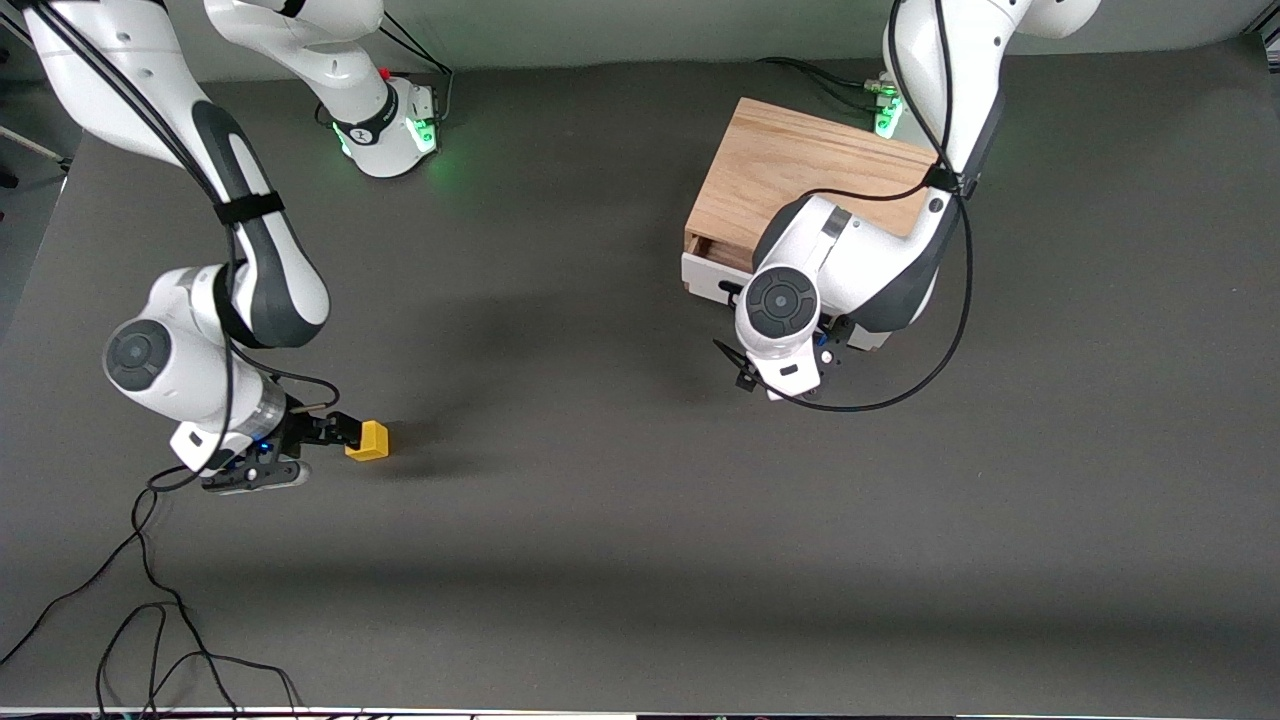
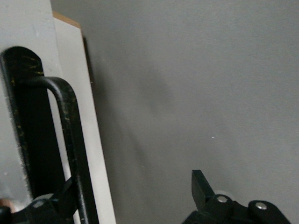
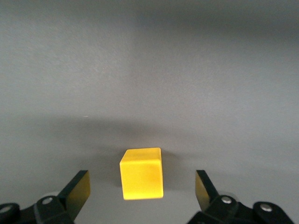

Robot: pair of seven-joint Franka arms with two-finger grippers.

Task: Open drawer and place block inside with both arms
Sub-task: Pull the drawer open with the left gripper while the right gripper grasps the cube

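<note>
I need to place the yellow block inside the drawer, so I should grab the block by its opposite sides with my right gripper next.
The yellow block sits on the grey table at the right arm's end. My right gripper is above the block, open, with a finger on each side. In the right wrist view the block lies between the fingertips with gaps on both sides. The oak cabinet stands at the left arm's end, its drawer pulled out a little. My left gripper is at the drawer's white front, mostly hidden under its wrist. In the left wrist view it is open, and the black bar handle stands between its fingers.
Loose black cables lie on the table nearer the front camera at the right arm's end. The left arm's cable loops down over the table in front of the drawer. Open grey table lies between the block and the cabinet.
</note>
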